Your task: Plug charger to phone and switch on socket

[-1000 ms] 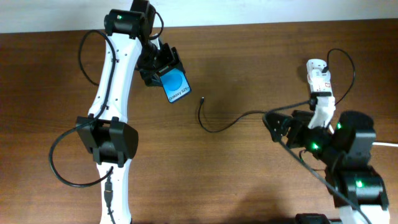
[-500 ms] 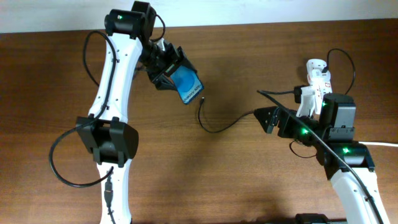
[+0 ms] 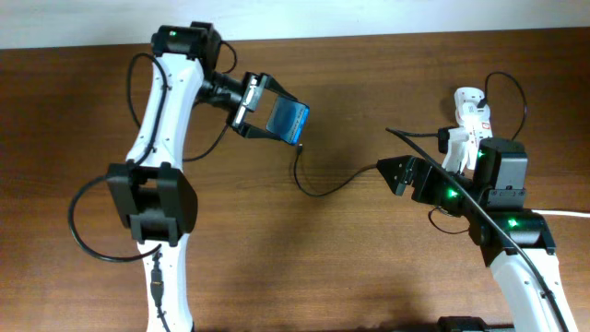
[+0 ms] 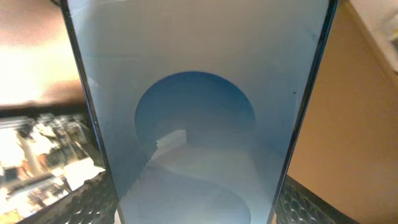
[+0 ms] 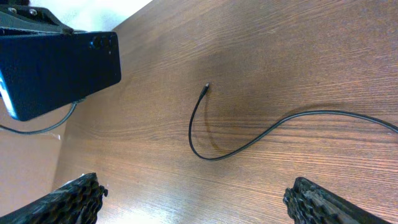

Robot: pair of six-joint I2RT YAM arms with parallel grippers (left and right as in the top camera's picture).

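The phone's loose end (image 3: 298,124) needs to be pinched by my right gripper across the phone's screen and back. My left gripper can then grab the phone again to plug it in.
My left gripper (image 3: 263,117) is shut on the phone (image 3: 287,121) and holds it tilted above the table. Its blue screen with a darker circle fills the left wrist view (image 4: 196,112). The right wrist view shows its dark back (image 5: 59,71). The charger (image 3: 332,184) is a thin black cable curving on the table, with its plug tip (image 3: 301,146) just below the phone; it also shows in the right wrist view (image 5: 249,140). My right gripper (image 3: 406,175) is open and empty above the cable (image 5: 193,202). The socket (image 3: 472,115) lies at the far right, partly hidden by my right arm.
The brown wooden table (image 3: 369,277) spreads below both arms. Its back edge meets a white wall (image 3: 369,18). The socket's thick white cord (image 3: 572,214) leaves at the right edge. A black arm cable (image 3: 92,249) loops at the left.
My left gripper has carried the phone to the right and tilted it over, close to the plug tip. My right arm swung in towards the cable, then stayed still.
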